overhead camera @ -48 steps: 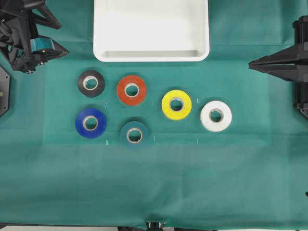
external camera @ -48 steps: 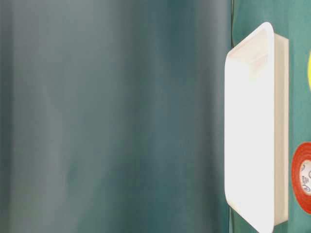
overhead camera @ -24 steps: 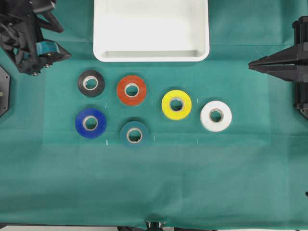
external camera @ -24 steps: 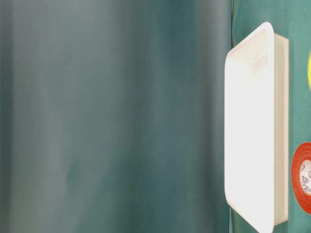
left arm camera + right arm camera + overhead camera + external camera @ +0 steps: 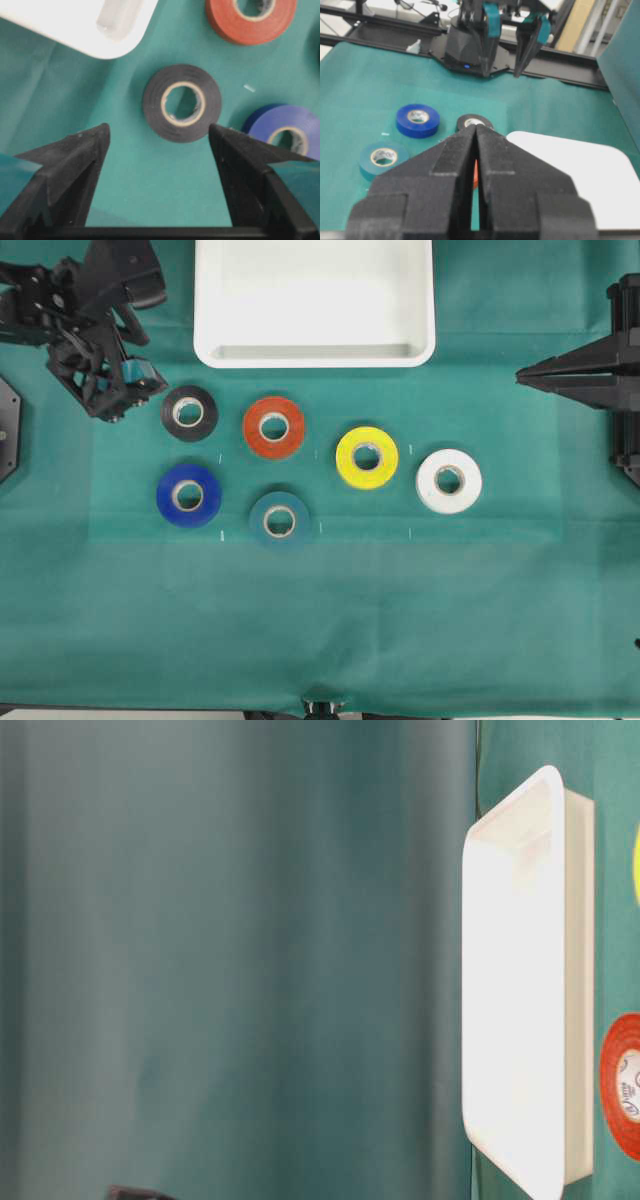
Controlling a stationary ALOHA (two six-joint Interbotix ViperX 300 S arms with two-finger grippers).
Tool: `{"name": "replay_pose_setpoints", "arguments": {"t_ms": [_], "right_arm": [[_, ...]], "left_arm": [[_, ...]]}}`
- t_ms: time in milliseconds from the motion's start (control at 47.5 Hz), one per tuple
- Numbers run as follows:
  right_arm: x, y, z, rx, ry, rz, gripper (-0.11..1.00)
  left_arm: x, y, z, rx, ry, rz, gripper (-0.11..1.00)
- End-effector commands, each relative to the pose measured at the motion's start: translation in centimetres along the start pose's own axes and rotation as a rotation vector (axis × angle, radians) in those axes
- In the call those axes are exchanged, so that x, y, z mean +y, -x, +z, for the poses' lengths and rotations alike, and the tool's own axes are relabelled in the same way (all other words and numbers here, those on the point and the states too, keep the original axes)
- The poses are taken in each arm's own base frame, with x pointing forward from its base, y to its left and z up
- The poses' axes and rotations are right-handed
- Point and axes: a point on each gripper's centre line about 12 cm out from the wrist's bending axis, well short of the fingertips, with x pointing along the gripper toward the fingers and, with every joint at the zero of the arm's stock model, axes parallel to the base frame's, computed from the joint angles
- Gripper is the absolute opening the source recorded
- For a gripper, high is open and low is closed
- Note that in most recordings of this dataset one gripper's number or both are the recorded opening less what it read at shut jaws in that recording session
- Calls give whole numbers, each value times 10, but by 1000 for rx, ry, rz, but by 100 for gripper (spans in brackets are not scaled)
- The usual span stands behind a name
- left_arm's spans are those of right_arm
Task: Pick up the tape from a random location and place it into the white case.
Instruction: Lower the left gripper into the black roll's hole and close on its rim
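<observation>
I should grab the tape next with my left gripper by its ring side (image 5: 181, 394), with one finger inside an open hole in its core (image 5: 189, 413).
The tape (image 5: 170, 416), a black roll with a pale core, lies flat on the green cloth at the left end of the upper row of rolls. My left gripper (image 5: 130, 398) hangs just to its left, jaws wide open and empty. In the left wrist view the tape (image 5: 155, 107) lies just ahead of the gap between the spread fingertips of that gripper (image 5: 159, 131). The white case (image 5: 315, 358) sits at the top middle, nothing in it. My right gripper (image 5: 525, 373) rests shut at the right edge, far from the rolls, and its own view shows the gripper (image 5: 476, 126) holding nothing.
Other rolls lie near the tape: red (image 5: 252, 430), blue (image 5: 165, 498), teal (image 5: 258, 510), yellow (image 5: 345, 462) and white (image 5: 425, 485). In the left wrist view the red roll (image 5: 225, 25) and blue roll (image 5: 260, 122) lie to the right of the tape, with a corner of the case (image 5: 75, 25) close by.
My left arm has swung right and down the view, from the top left corner to beside the black tape, jaws still open. The right arm and all rolls stayed still.
</observation>
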Motion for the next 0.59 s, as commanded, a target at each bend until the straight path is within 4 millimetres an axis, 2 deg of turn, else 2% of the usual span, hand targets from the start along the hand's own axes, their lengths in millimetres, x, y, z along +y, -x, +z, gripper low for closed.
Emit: {"name": "replay_pose_setpoints", "arguments": {"t_ms": [0,253,568], "right_arm": [[0,-3,9,-20,3,0,0],[0,-4,7,-8,3,0,0],[0,-5,5,-2,3,0,0]], "left_arm": [[0,-9,-1,-9,-2,-1,79],[4,-44,-12,14,4,6,79],[5,-66,-15,18,1,9,79]]}}
